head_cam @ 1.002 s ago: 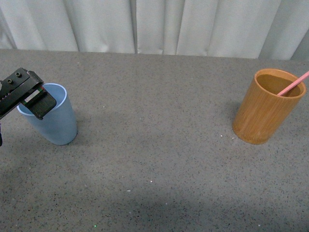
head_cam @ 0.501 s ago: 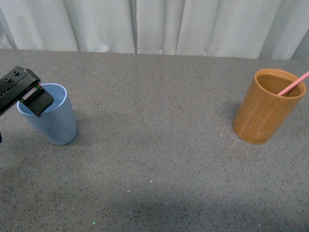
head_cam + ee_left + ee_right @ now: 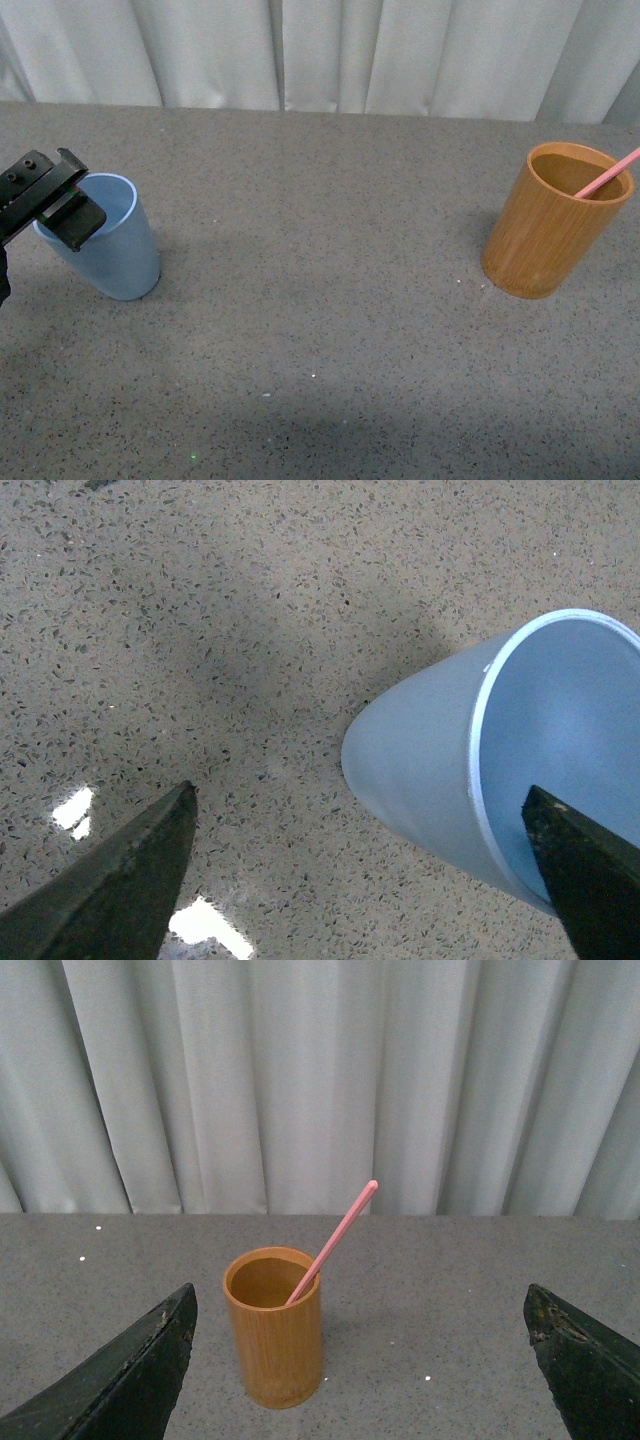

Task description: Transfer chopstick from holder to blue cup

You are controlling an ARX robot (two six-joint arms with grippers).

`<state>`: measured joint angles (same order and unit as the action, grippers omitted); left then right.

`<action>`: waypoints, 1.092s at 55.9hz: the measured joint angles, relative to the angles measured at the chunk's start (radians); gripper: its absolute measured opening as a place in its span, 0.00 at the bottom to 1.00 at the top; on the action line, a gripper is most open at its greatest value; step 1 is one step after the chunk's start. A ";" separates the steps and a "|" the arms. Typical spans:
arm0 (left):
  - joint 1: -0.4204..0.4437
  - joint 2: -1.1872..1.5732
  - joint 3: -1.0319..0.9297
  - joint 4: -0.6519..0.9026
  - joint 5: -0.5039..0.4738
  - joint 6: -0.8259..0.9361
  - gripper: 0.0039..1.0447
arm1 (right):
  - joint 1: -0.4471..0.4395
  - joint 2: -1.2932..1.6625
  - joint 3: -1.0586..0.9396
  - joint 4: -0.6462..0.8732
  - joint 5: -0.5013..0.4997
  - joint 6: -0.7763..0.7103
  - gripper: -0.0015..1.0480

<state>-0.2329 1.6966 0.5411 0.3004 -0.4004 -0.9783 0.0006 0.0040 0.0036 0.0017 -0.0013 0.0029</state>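
Note:
I will next grip the cup by its rim [image 3: 44, 232] with my left gripper, so that I can set the blue cup [image 3: 112, 252] ready for the chopstick.
The pink-red chopstick [image 3: 606, 177] leans in the orange-brown holder [image 3: 548, 232] at the right, its tip sticking out past the rim. The light blue cup [image 3: 112, 252] stands upright at the left. My left gripper [image 3: 68, 215] is open and empty at the cup's near-left rim. In the left wrist view the left gripper [image 3: 358, 795] has one finger [image 3: 585, 865] over the cup's mouth and the other beside the cup [image 3: 430, 760]. My right gripper [image 3: 360, 1292] is open and empty, facing the holder [image 3: 275, 1335] and chopstick [image 3: 335, 1240] from a distance. It is out of the front view.
The grey speckled tabletop [image 3: 320, 300] stretches between the two cups. A white curtain [image 3: 320, 50] hangs behind the table's far edge.
My left gripper has shifted a little to the left at the blue cup's rim. The cup, the holder and the chopstick have not moved.

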 joint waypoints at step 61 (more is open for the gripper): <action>0.030 -0.030 0.071 0.011 0.016 0.089 0.03 | 0.000 0.000 0.000 0.000 0.000 0.000 0.91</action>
<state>-0.2028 1.6669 0.6117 0.3119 -0.3840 -0.8898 0.0006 0.0040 0.0036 0.0017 -0.0013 0.0029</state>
